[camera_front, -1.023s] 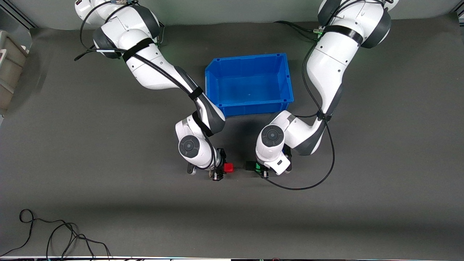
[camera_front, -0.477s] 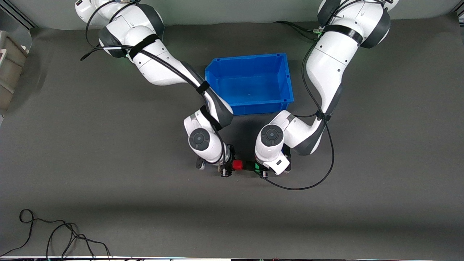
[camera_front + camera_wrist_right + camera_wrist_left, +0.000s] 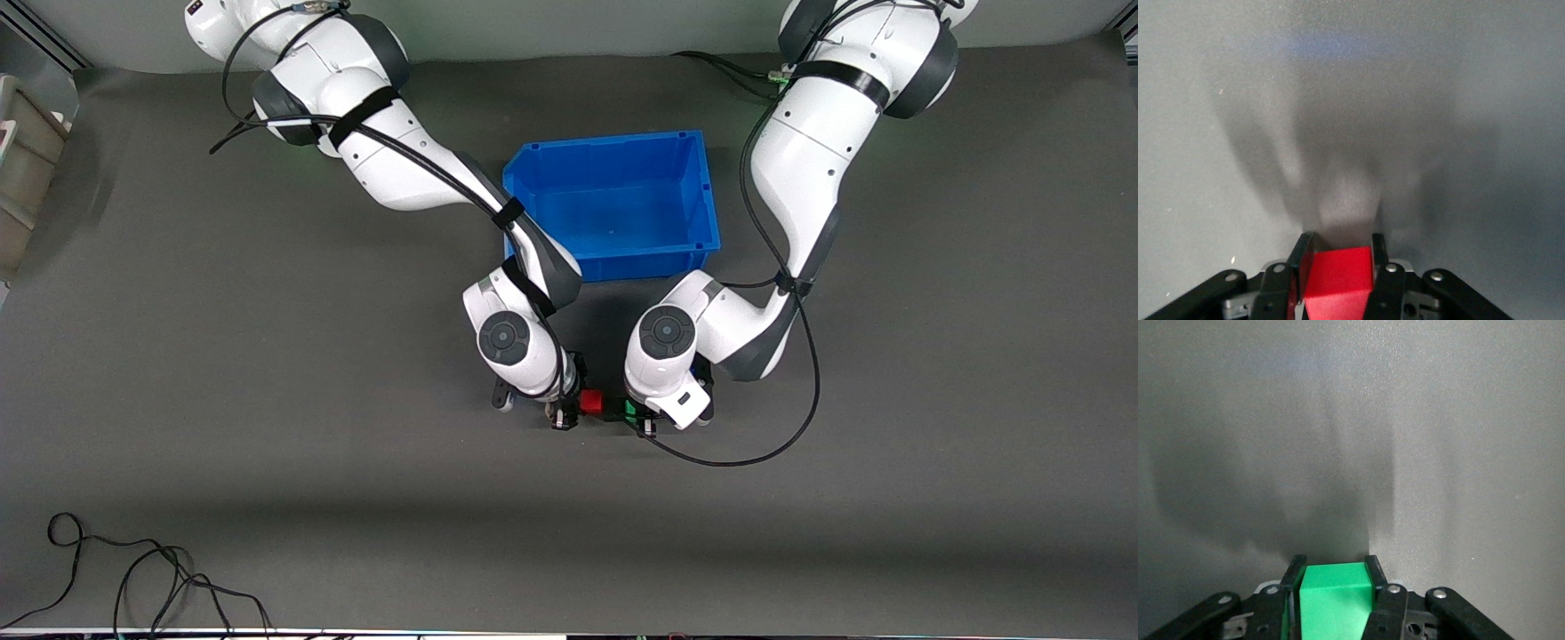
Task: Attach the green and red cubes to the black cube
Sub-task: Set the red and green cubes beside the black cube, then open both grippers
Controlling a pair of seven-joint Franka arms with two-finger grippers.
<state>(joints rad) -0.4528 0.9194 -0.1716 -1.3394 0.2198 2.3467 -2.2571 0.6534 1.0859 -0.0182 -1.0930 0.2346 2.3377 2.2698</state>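
Note:
The red cube stands low against the black cube in the front view. I should open my right gripper.
My right gripper is shut on the red cube, and the right wrist view shows the red cube clamped between that gripper's fingers. My left gripper is shut on the green cube, which the left wrist view shows between that gripper's fingers. The black cube shows as a narrow dark block between the red and green cubes, low over the mat. It is hidden in both wrist views.
A blue bin stands farther from the front camera than the cubes, between the two arms. A black cable lies on the grey mat near the front edge at the right arm's end. A beige object sits at that end's edge.
My right gripper has carried the red cube toward the left gripper, closing the gap until the red cube sits against the black cube. The left gripper has stayed in place with the green cube.

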